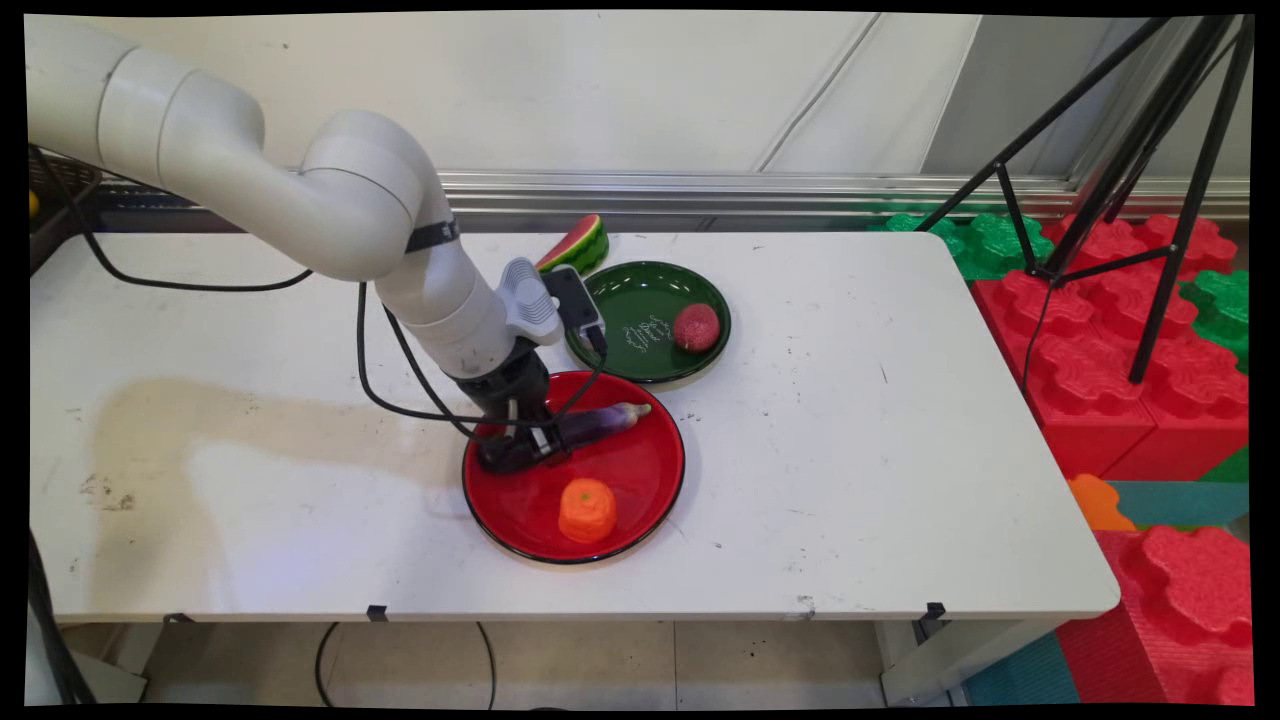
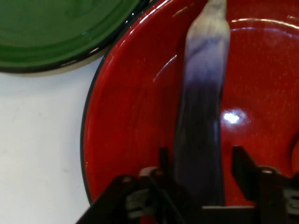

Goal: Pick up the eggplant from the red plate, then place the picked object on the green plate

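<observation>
The purple eggplant needs to go over to the green plate [image 2: 60, 28]. My gripper should grab the eggplant by its dark end [image 2: 199, 179] next.
A long purple eggplant [image 1: 603, 420] [image 2: 202, 112] lies across the back of the red plate [image 1: 640, 475] [image 2: 131, 116], its pale tip pointing right toward the rim. My gripper [image 1: 528, 452] [image 2: 203, 163] is down in the plate at the eggplant's dark end. It is open, with one finger on each side of the eggplant. The left finger sits against the eggplant, and a small gap shows at the right finger [image 2: 243, 163]. An orange mandarin sits at the front of the same plate.
A green plate [image 1: 640, 300] [image 2: 46, 28] holding a red round fruit [image 1: 696, 327] sits just behind the red plate, almost touching it. A watermelon slice [image 1: 577, 243] lies near the table's back edge. A black tripod [image 1: 1150, 200] and foam blocks [image 1: 1100, 340] stand beyond the right edge.
</observation>
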`<state>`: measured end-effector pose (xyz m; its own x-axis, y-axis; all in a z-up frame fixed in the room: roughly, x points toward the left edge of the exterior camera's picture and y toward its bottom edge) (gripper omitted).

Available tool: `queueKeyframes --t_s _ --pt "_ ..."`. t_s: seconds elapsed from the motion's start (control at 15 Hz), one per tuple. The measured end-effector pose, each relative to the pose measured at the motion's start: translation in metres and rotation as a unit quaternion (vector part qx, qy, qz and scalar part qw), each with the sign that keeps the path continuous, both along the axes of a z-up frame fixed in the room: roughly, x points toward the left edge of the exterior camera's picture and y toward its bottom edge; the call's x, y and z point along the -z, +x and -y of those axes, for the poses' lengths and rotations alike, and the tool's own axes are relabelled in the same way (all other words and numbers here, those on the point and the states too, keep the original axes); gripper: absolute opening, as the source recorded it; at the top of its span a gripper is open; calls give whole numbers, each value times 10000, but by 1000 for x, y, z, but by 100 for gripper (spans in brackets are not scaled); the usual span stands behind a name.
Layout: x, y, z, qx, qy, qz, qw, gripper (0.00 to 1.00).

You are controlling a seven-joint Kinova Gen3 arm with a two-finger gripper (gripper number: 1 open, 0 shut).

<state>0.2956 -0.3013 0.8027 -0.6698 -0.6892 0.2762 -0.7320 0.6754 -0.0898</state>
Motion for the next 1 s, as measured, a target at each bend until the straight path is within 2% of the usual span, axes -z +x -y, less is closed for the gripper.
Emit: queueKeyframes --t_s 0.2,0.53,1.0 --pt "-1 1 0 127 -102 15 9999 0" --pt "-18 7 -6 305 -436 26 9986 0" --pt "-74 20 -22 367 -1042 -208 9937 0"
